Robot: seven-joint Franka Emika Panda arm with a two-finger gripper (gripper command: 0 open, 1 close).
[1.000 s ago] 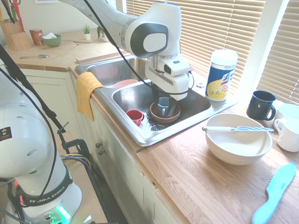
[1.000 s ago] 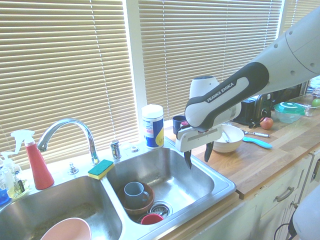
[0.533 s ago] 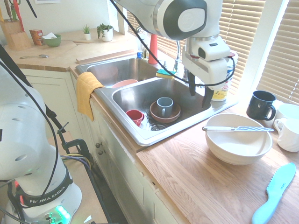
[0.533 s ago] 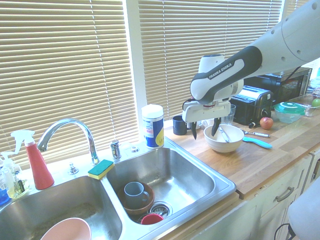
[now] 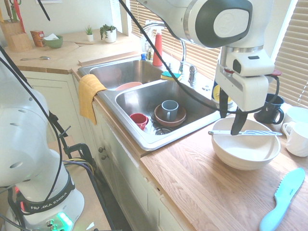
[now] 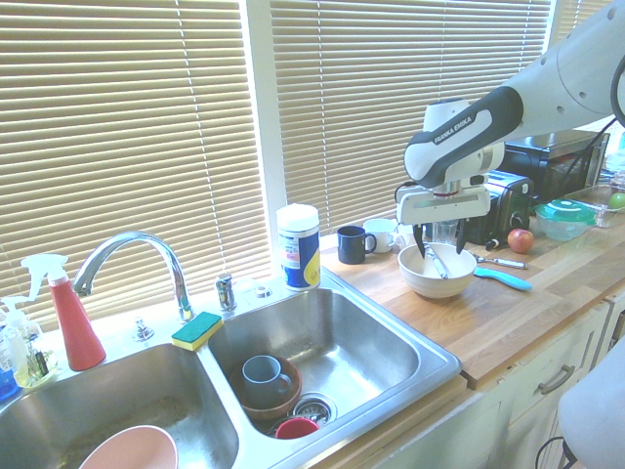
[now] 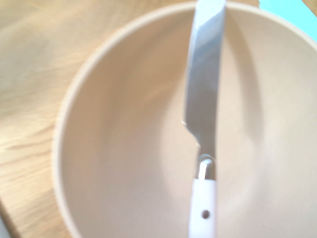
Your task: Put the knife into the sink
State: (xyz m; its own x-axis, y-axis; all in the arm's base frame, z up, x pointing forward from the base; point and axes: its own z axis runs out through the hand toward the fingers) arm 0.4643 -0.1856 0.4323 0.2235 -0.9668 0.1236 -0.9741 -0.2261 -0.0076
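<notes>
My gripper's fingers are still just above the knife's white handle, over the inside of the bowl. It is too early to close, so lowering comes first.
The knife (image 5: 252,132) lies flat across the rim of a white bowl (image 5: 243,156) on the wooden counter, to the right of the sink (image 5: 144,98). Its pale handle points toward the sink. My gripper (image 5: 229,122) hangs open just above the handle end, fingers pointing down, with nothing between them. In the second exterior view the gripper (image 6: 439,244) stands over the bowl (image 6: 437,281), well right of the sink (image 6: 342,342) and its curved tap (image 6: 137,244). The wrist view looks straight down on the knife (image 7: 203,99) spanning the bowl (image 7: 114,148).
A grey cup in a brown bowl (image 5: 169,111) and a red cup (image 5: 139,120) sit in the near basin. A dark mug (image 5: 268,108) and white mugs (image 5: 298,132) stand behind the bowl. A light-blue plastic knife (image 5: 284,197) lies on the counter. A yellow cloth (image 5: 89,94) hangs over the sink's front edge.
The arm has swung from above the sink basin, across the counter edge, to just over the white bowl and the knife. The gripper stayed open throughout.
</notes>
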